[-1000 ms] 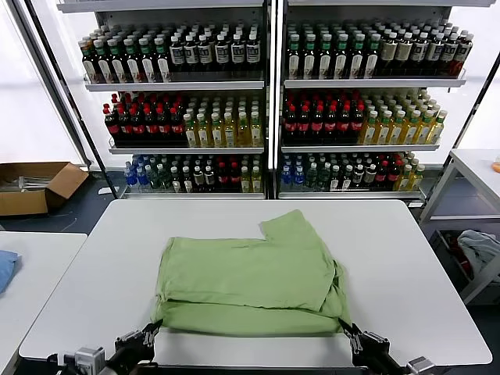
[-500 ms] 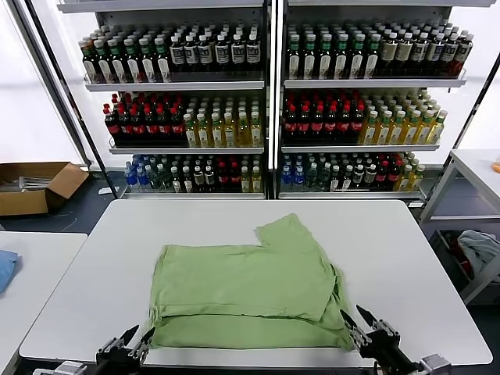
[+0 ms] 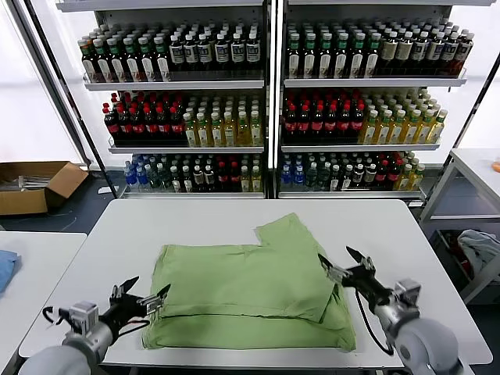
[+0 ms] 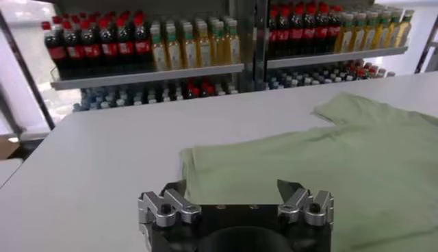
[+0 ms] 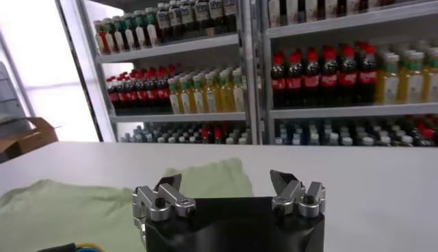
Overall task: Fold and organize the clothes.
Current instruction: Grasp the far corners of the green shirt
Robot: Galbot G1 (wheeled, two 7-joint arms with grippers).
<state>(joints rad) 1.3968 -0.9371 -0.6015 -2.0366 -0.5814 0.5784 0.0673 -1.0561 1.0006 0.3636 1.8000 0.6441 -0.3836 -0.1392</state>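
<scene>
The light green shirt has a sleeve to fold in, so my right gripper will next grab the shirt by its sleeve end (image 3: 291, 218). It will then fold the sticking-out sleeve in over the shirt's body (image 3: 234, 277).
The light green shirt (image 3: 246, 289) lies folded on the white table (image 3: 125, 234), plain side up, one sleeve sticking out toward the back. My left gripper (image 3: 144, 295) is open and empty, just off the shirt's left edge. My right gripper (image 3: 341, 265) is open and empty, raised over the shirt's right edge. The shirt shows in the left wrist view (image 4: 308, 157) ahead of the open gripper (image 4: 233, 188), and in the right wrist view (image 5: 75, 205) beyond the open gripper (image 5: 222, 181).
Shelves of bottles (image 3: 266, 101) stand behind the table. A cardboard box (image 3: 31, 186) sits on the floor at the left. A second table (image 3: 31, 273) stands at the left, and a side table (image 3: 476, 168) at the right.
Both grippers have come up from the shirt's front corners to the shirt's sides: left to its left edge, right over its right edge. The shirt has settled slightly.
</scene>
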